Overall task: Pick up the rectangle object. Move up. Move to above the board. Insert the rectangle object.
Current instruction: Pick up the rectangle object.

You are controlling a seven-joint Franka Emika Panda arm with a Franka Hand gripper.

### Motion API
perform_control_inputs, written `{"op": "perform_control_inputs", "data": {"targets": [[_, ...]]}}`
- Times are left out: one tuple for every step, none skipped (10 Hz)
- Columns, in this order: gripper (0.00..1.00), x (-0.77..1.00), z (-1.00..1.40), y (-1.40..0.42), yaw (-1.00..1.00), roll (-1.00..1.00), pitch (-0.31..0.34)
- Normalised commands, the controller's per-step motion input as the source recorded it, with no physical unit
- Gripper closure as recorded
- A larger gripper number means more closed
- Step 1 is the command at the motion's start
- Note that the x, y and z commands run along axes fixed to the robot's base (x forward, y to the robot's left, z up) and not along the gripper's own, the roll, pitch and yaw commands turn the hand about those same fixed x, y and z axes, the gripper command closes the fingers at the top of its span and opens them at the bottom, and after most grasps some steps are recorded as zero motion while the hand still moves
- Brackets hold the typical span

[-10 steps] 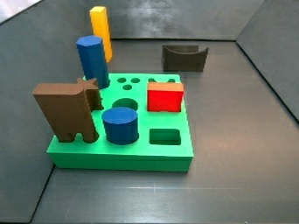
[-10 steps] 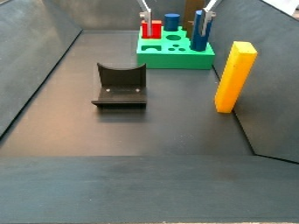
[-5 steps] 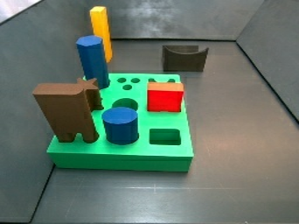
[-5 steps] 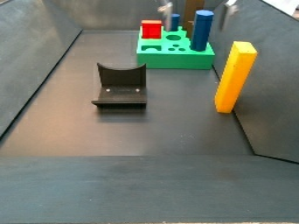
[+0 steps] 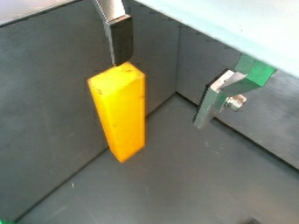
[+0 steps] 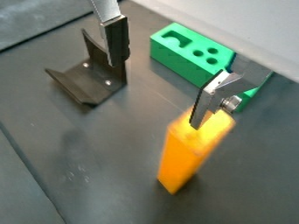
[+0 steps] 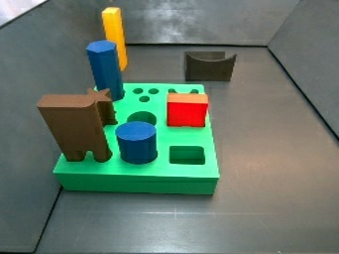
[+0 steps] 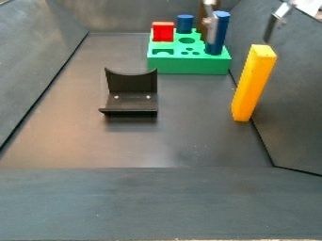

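The orange-yellow rectangle object has to be inserted into the green board, so I should next grab it with my gripper by its upper end (image 7: 113,16) (image 5: 118,80).
The rectangle object, a tall orange-yellow block (image 8: 251,83), stands upright on the dark floor near a side wall, apart from the green board (image 8: 189,58). It also shows in both wrist views (image 5: 118,114) (image 6: 191,156) and behind the board in a side view (image 7: 114,34). My gripper (image 8: 246,8) is open and empty, just above the block's top; only its fingertips show at the frame edge. In the wrist views the gripper (image 5: 167,72) (image 6: 163,72) has one finger (image 5: 119,38) just over the block's top edge and the other off to the side.
The board (image 7: 199,179) holds a brown notched block (image 7: 74,124), two blue pegs (image 7: 105,65) (image 7: 135,141) and a red cube (image 7: 188,109). The dark fixture (image 8: 128,91) stands on the floor between board and front. Grey walls enclose the floor.
The gripper's fingertips have moved sideways from above the board to above the orange block. The block and the board's pieces have not moved.
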Motion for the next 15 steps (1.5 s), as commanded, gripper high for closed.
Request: {"op": "perform_control_inputs", "data": {"targets": [[0.00,-1.00,-0.21,0.02,-0.10,0.19,-0.093],[0.00,-1.00,-0.33,0.00,-0.15,0.15,-0.071],[0.00,-0.81,-0.66,-0.07,-0.21,0.15,-0.049],[0.00,-0.11,-0.92,-0.29,-0.15,0.19,0.000],[0.00,0.13,-0.92,-0.33,-0.21,0.16,0.039],[0.00,0.09,-0.79,-0.17,-0.17,0.05,0.011],[0.00,-0.02,0.00,0.01,0.00,-0.04,-0.024],[0.00,0.00,0.00,0.00,0.00,-0.01,-0.010],[0.00,0.00,0.00,0.00,0.00,0.00,0.000],[1.00,0.00,0.00,0.00,0.00,0.00,0.000],[1.00,0.00,0.00,0.00,0.00,0.00,0.000],[1.00,0.00,0.00,0.00,0.00,0.00,0.000],[1.00,0.00,0.00,0.00,0.00,0.00,0.000],[1.00,0.00,0.00,0.00,0.00,0.00,0.000],[1.00,0.00,0.00,0.00,0.00,0.00,0.000]]}}
